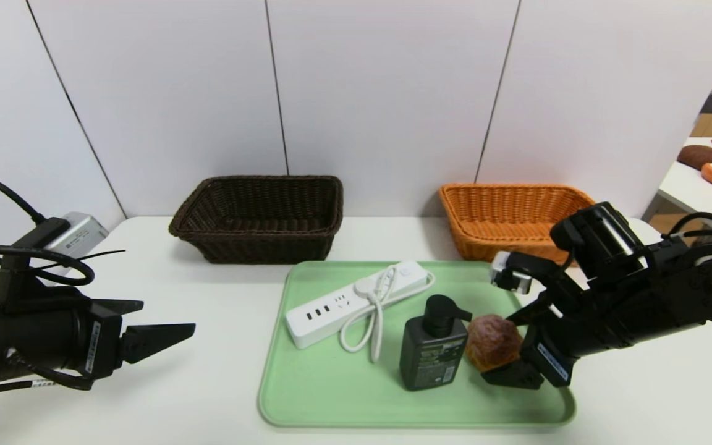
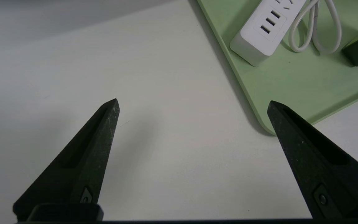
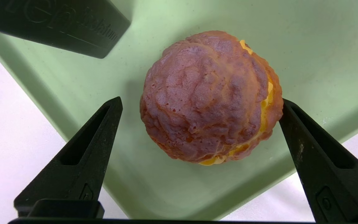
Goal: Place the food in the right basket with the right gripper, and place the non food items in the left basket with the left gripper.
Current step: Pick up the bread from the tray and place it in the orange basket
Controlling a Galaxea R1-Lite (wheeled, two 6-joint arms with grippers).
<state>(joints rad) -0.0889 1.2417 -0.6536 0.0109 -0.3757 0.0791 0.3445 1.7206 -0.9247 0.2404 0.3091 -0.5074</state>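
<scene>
My right gripper grabs the bun (image 1: 493, 349) by its rounded sides next, to place it in the orange basket (image 1: 510, 213).
The food, a cracked pinkish-brown bun (image 1: 493, 349) (image 3: 210, 96), sits on the green tray (image 1: 331, 395) (image 3: 166, 186). My right gripper (image 1: 504, 351) (image 3: 200, 101) is open with its fingers either side of the bun; one fingertip is at the bun's edge, the other stands apart. The black pump bottle (image 1: 433, 352) (image 3: 57, 25) stands right next to the bun. The white power strip (image 1: 356, 300) (image 2: 266, 28) lies behind it with its cord coiled. The dark brown left basket (image 1: 257, 216) and orange right basket (image 1: 510, 213) stand at the back. My left gripper (image 1: 167, 316) (image 2: 193, 102) hovers open over bare table, left of the tray.
The grey box (image 1: 81, 232) at the far left is my left wrist camera. White wall panels close the back, right behind the baskets. A second table (image 1: 708, 179) with other items stands off to the far right.
</scene>
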